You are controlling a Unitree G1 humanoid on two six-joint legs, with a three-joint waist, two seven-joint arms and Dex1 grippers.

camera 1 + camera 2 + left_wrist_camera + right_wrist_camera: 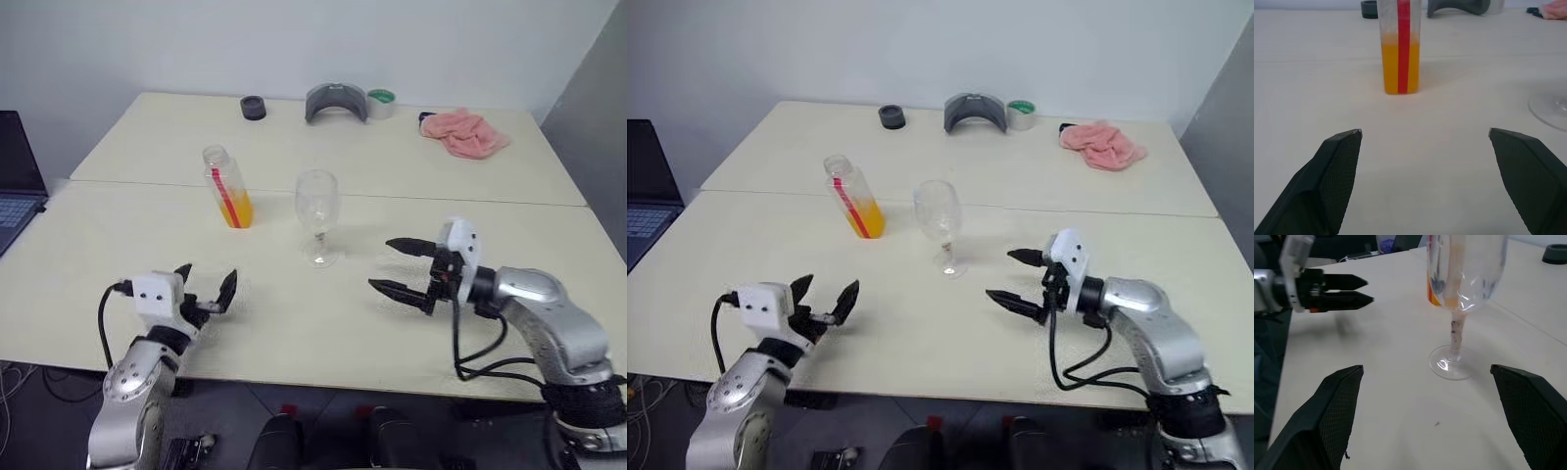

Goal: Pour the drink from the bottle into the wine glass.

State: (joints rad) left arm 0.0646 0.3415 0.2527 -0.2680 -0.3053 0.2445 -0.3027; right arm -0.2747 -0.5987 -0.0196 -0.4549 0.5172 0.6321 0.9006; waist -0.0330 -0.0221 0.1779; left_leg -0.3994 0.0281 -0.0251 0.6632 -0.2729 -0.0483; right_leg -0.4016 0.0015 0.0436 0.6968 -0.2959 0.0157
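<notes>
The left gripper next needs to grab the bottle by its straight-sided body, where two sides face the fingers, as the bottle narrows to a round neck.
The bottle stands upright on the cream table, its lower third filled with the orange drink behind a red label strip. To its right stands the clear wine glass, upright, with no liquid showing in its bowl. My left gripper hovers open near the table's front edge, pointing at the bottle from well short of it. My right gripper is open too, to the right of the glass and apart from it, facing the stem. Nothing is between either pair of fingers.
At the table's far edge lie a black round object, a grey curved piece, a tape roll and a pink cloth. A laptop sits at the left edge. A seam crosses the table behind the glass.
</notes>
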